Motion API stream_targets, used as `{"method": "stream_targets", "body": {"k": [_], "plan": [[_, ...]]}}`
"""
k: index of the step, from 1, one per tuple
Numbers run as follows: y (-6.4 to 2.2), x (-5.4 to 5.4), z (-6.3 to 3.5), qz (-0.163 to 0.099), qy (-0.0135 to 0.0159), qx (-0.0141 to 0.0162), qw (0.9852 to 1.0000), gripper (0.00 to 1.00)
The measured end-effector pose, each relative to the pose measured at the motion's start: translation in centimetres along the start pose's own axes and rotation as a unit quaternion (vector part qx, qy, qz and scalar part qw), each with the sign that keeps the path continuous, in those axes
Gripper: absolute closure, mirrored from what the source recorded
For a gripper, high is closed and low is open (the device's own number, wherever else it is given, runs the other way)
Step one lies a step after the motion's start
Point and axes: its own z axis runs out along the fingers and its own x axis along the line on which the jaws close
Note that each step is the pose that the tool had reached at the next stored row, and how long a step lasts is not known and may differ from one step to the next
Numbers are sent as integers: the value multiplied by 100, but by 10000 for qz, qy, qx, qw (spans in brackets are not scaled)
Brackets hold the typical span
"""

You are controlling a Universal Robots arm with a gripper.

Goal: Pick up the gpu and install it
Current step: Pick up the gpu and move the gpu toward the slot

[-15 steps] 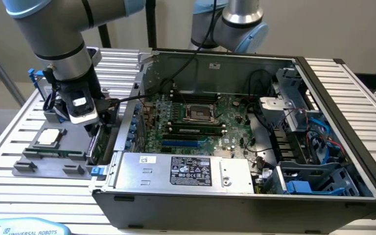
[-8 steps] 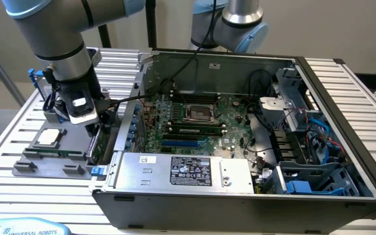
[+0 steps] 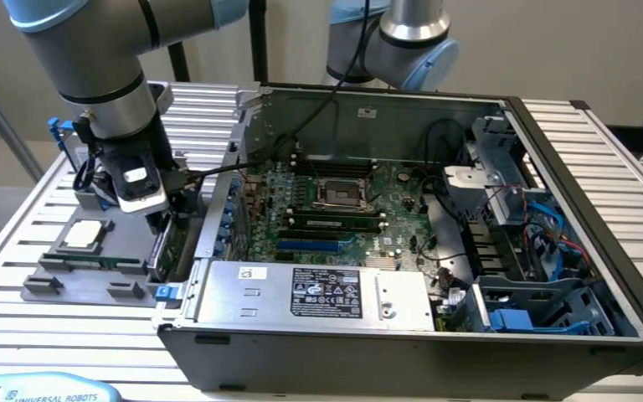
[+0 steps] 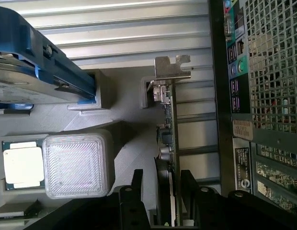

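The GPU's bottom is down in the holder's slot. My gripper grips the GPU by its free upper edge next, to install it.
The gpu stands on edge in a slot of the grey parts holder. It is a thin green board with a dark fan side and a silver bracket at its far end. My gripper is open and straddles the card's near end, with one finger on the fan side and the other finger on the board side, and small gaps show on both sides. In the exterior view the gripper hangs low over the gpu, between the holder and the computer case.
The open computer case with its motherboard lies just to the exterior view's right of the holder; its rear panel is close beside the card. The holder also carries a processor, a tall grey post and a blue-framed hard drive.
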Motion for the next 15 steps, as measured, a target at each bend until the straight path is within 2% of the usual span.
{"method": "stream_targets", "body": {"k": [5, 7, 8, 15], "plan": [[0, 0, 3, 0, -1, -1, 10000, 55], [0, 0, 4, 0, -1, -1, 10000, 58], [0, 0, 5, 0, -1, 0, 10000, 65], [0, 0, 6, 0, 1, 0, 10000, 67]]}}
